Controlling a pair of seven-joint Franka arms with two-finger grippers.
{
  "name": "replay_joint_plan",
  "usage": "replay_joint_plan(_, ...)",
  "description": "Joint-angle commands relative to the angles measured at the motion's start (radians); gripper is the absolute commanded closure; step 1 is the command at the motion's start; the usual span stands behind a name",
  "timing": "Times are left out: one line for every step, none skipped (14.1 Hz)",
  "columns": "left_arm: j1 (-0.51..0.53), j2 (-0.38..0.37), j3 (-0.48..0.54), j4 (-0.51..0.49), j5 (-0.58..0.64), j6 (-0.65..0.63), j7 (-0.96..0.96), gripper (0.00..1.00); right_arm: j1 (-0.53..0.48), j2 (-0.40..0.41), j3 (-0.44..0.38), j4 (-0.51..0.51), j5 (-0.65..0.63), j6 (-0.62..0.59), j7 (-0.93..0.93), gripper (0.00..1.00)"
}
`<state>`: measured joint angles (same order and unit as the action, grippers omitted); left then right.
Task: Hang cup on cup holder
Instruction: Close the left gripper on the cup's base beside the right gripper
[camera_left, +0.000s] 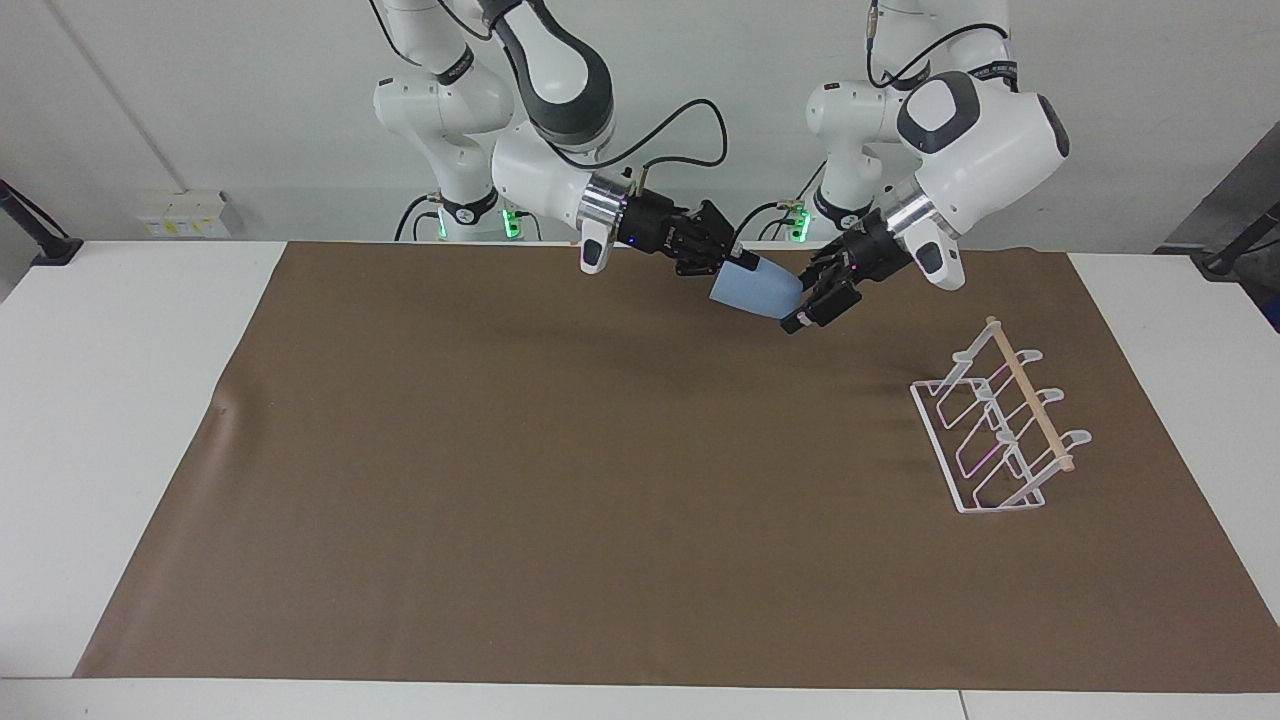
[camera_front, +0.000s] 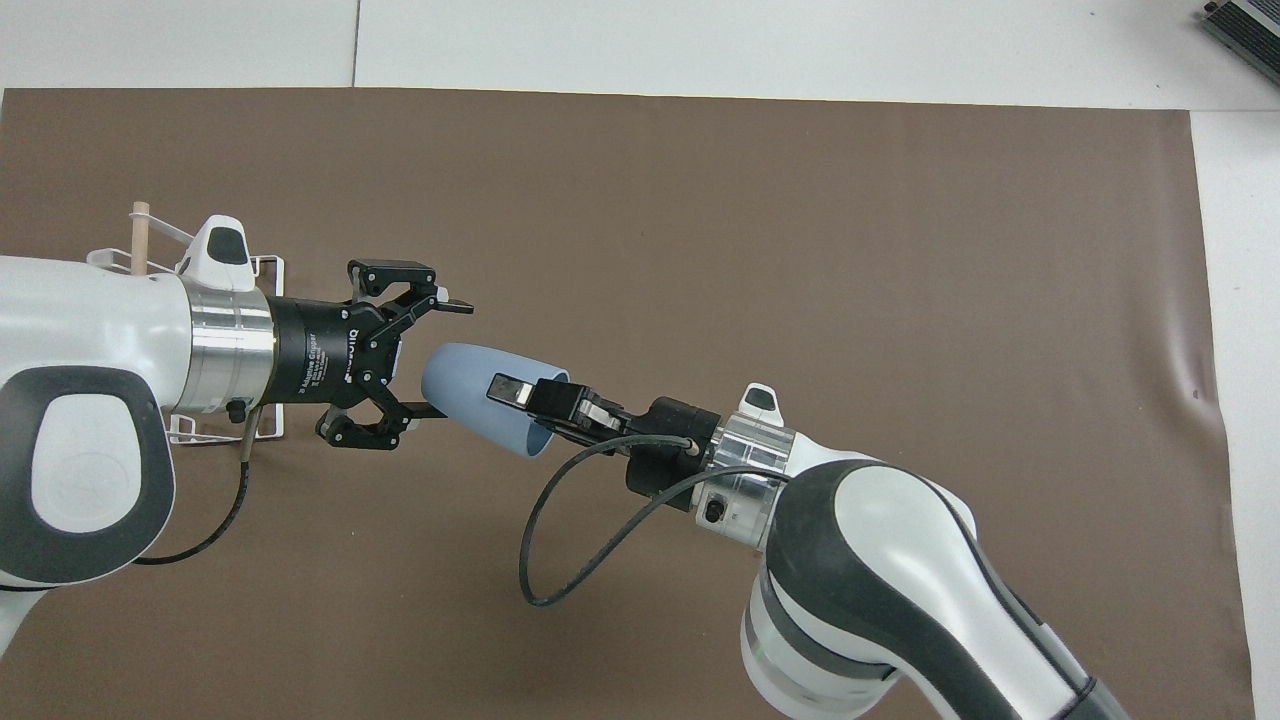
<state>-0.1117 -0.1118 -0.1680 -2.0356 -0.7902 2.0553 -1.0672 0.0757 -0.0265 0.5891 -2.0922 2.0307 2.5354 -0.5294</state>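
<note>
My left gripper should next take hold of the cup by its narrow base (camera_front: 443, 376), so that the cup's opening stays free to slip onto the holder.
The pale blue cup (camera_left: 757, 291) is in the air over the middle part of the mat, lying almost level. My right gripper (camera_left: 738, 266) is shut on its rim, one finger inside the mouth (camera_front: 512, 389). The cup's (camera_front: 465, 392) base end points toward my left gripper (camera_left: 801, 303), which is open with a finger on either side of that base end (camera_front: 448, 360); I cannot tell whether they touch. The white wire cup holder (camera_left: 995, 430) with its wooden rod stands on the mat toward the left arm's end. In the overhead view, the left arm mostly covers the cup holder (camera_front: 140, 232).
A brown mat (camera_left: 560, 500) covers most of the white table (camera_left: 110, 380). A black cable (camera_front: 560, 560) loops down from my right wrist.
</note>
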Motion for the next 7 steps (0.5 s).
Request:
replay_joint_plan(-0.013, -0.011, 0.012, -0.008, -0.018, -0.024, -0.011, 0.00, -0.014, -0.013, 0.023, 0.003, 0.046, 0.016, -0.017, 1.00)
replay_joint_plan(-0.014, -0.012, 0.012, -0.006, -0.018, -0.032, -0.013, 0.00, -0.014, -0.018, 0.023, 0.003, 0.046, 0.016, -0.017, 1.00)
replay_joint_plan(-0.014, -0.014, 0.010, -0.005, -0.017, -0.041, -0.013, 0.00, -0.014, -0.018, 0.023, 0.003, 0.046, 0.017, -0.017, 1.00)
replay_joint_plan(-0.014, -0.022, 0.010, -0.005, -0.017, -0.059, -0.013, 0.00, -0.014, -0.018, 0.023, 0.003, 0.046, 0.017, -0.015, 1.00)
replay_joint_plan(-0.013, -0.026, 0.011, -0.002, -0.015, -0.081, -0.011, 0.00, -0.014, -0.018, 0.023, 0.003, 0.046, 0.023, -0.017, 1.00)
replay_joint_plan(-0.011, -0.028, 0.013, 0.005, -0.015, -0.090, -0.011, 0.00, -0.014, -0.018, 0.023, 0.003, 0.046, 0.025, -0.015, 1.00)
replay_joint_plan(-0.011, -0.028, 0.013, 0.006, -0.012, -0.090, -0.011, 0.00, -0.014, -0.019, 0.023, 0.003, 0.046, 0.031, -0.015, 1.00)
